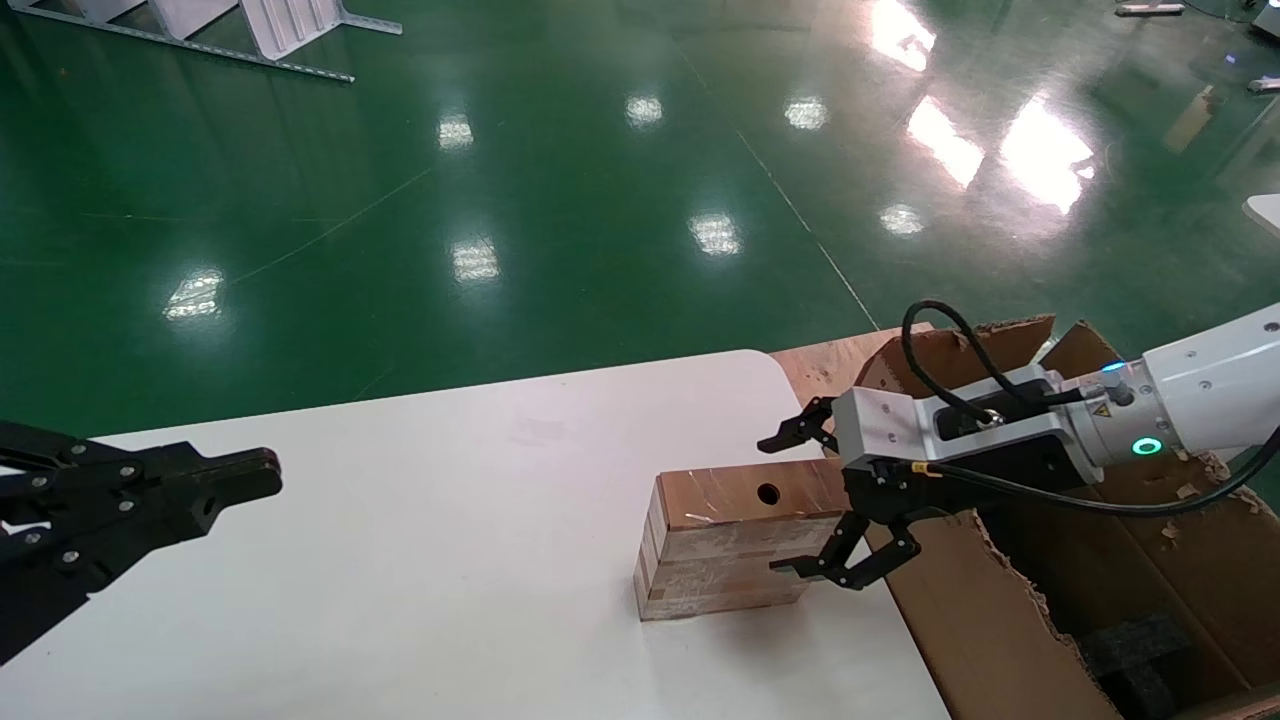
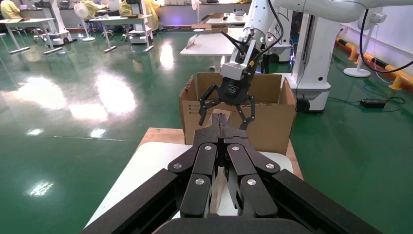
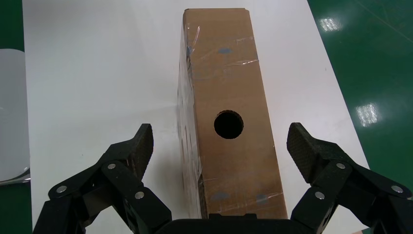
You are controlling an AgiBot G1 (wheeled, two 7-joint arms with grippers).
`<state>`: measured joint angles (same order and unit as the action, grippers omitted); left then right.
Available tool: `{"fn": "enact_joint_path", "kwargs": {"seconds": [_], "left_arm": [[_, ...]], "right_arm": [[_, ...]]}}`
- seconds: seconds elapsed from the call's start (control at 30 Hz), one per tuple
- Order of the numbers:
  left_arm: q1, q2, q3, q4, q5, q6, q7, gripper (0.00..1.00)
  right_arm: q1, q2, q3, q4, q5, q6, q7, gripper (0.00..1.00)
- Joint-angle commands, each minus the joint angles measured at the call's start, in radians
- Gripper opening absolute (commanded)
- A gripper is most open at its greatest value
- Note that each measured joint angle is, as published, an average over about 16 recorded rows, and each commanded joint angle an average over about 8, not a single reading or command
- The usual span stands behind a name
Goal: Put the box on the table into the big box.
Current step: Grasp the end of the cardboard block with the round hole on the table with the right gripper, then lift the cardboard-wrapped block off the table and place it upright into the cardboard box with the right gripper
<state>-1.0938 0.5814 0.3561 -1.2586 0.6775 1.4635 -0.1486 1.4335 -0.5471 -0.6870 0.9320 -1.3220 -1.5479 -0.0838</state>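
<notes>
My right gripper should close, because its fingers are beside the long sides of the box. Closing now would hold the small brown box [image 1: 730, 540].
The small brown box [image 1: 730, 540] with a round hole in its top face lies on the white table [image 1: 400, 560] near its right edge. My right gripper [image 1: 785, 505] is open and straddles the box's right end, one finger on each long side. In the right wrist view the box [image 3: 229, 73] lies between the fingers [image 3: 136, 151], which stand apart from its sides, with my right gripper [image 3: 221, 146] over it. The big box [image 1: 1000, 620] stands open beside the table on the right. My left gripper [image 1: 255, 475] is shut and empty over the table's left part; it also shows in the left wrist view [image 2: 221, 122].
Black foam blocks [image 1: 1140, 650] lie inside the big box. A wooden board [image 1: 830, 365] shows under it at the table's far right corner. The left wrist view shows the big box [image 2: 272, 122] past the table's end. A metal rack [image 1: 250, 30] lies on the green floor far back.
</notes>
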Motion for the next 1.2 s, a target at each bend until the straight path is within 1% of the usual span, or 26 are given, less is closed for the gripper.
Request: {"fn": "enact_joint_path", "kwargs": {"seconds": [0.03,0.07,0.1,1.07,1.2], "left_arm": [[0.000,0.000,0.000,0.000,0.000,0.000,0.000,0.92],[0.000,0.000,0.000,0.000,0.000,0.000,0.000,0.98],[0.000,0.000,0.000,0.000,0.000,0.000,0.000,1.00],[0.000,0.000,0.000,0.000,0.000,0.000,0.000,1.00],[0.000,0.000,0.000,0.000,0.000,0.000,0.000,1.00]], "right_arm": [[-0.001,0.000,0.000,0.001,0.000,0.000,0.000,0.00],[-0.001,0.000,0.000,0.001,0.000,0.000,0.000,0.00],[-0.001,0.001,0.000,0.001,0.000,0.000,0.000,0.00],[-0.004,0.002,0.001,0.005,-0.001,-0.002,0.001,0.00],[-0.003,0.008,0.006,0.010,0.019,-0.005,0.008,0.00]]}}
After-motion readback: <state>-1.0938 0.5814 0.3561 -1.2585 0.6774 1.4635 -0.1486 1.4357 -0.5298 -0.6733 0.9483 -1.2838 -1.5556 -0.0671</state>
